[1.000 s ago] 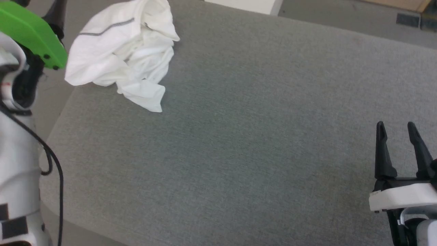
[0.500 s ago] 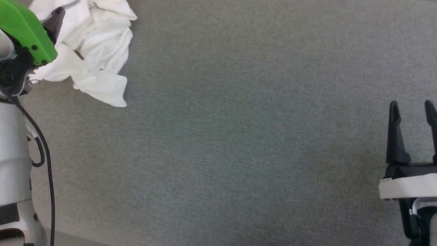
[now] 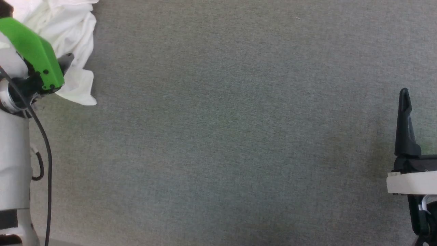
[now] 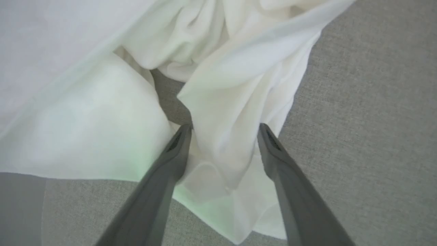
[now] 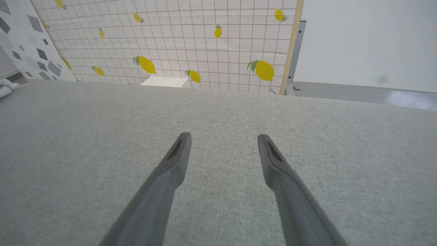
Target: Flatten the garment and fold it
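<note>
The left gripper grabs the garment by that raised fold (image 4: 224,143) next, as a fold of cloth (image 4: 241,106) stands up between my fingers.
The garment (image 3: 70,29), a crumpled white T-shirt, lies bunched at the top left of the grey padded surface (image 3: 232,130). My left gripper (image 4: 224,127) is open with its fingers either side of a hanging fold of the garment (image 4: 235,92), fabric lying between them. In the head view its green cover (image 3: 32,48) and one dark fingertip (image 3: 67,61) sit over the shirt's lower edge. My right gripper (image 5: 224,136) is open and holds nothing, low over bare surface at the right. One of its fingers (image 3: 405,126) shows in the head view; the other is cut off by the frame edge.
Beyond the surface's far edge stand a rigid white box (image 5: 165,81) and a gridded panel printed with lemons (image 5: 205,37). A black cable (image 3: 46,143) hangs along my left forearm. Wide bare surface lies between the two grippers.
The head camera has moved closer in, so the shirt has slid left in the picture, my right gripper has slid right and the far edge has gone from view. My left gripper has dropped lower against the garment, its fingertip now at the shirt's lower edge.
</note>
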